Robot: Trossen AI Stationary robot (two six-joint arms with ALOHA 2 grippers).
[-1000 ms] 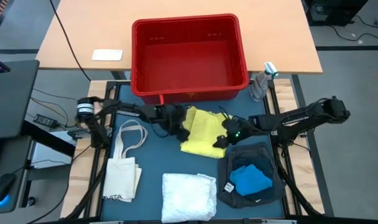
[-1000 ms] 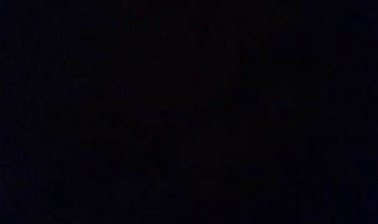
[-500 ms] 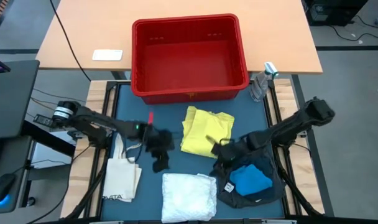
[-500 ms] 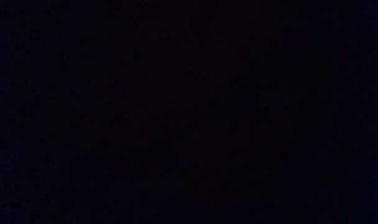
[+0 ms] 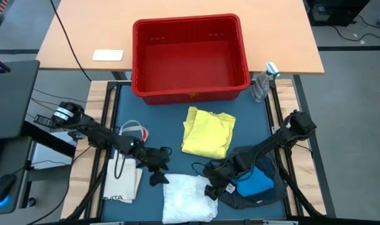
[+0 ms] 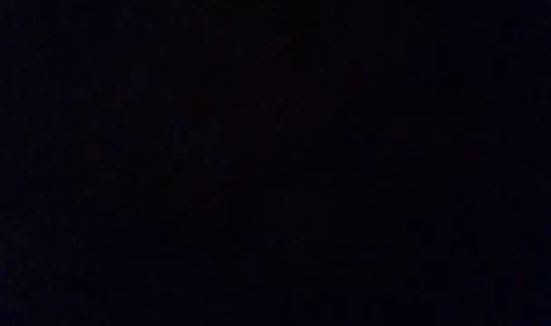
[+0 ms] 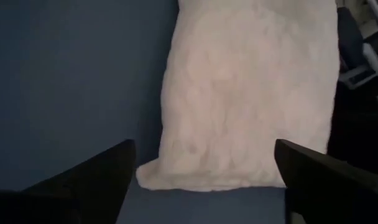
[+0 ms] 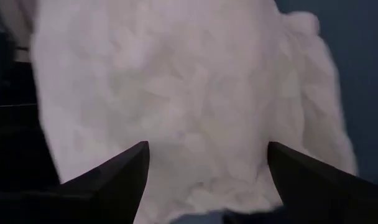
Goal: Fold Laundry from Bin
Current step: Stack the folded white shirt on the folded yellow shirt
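Note:
The white textured cloth goes with the yellow cloth [image 5: 207, 132] to stack the folded laundry. My left gripper should grab it by its folded corner [image 5: 168, 179] next.
The white textured cloth [image 5: 190, 197] lies folded flat at the table's near middle. My left gripper [image 5: 157, 172] stands open just above its far left corner [image 7: 153, 176]. My right gripper [image 5: 214, 187] stands open over its far right edge [image 8: 195, 124]. A folded yellow cloth [image 5: 207, 132] lies flat at mid table. A bright blue piece [image 5: 252, 181] rests on a dark grey cloth [image 5: 255, 199] at the near right. The red bin [image 5: 190, 56] stands at the far middle, nothing showing inside it. The low view is black.
A cream tote bag [image 5: 122, 178] with long handles lies at the near left, under my left arm. A spray bottle [image 5: 264, 81] stands beside the bin's right near corner. A white card [image 5: 108, 55] lies on the wooden table left of the bin.
Both grippers have left the yellow cloth's left and right sides and swept toward the table's near edge, rolling at the wrist, to the white cloth's far corners. My left gripper also went toward the left, my right gripper sank a little. The yellow cloth stays flat.

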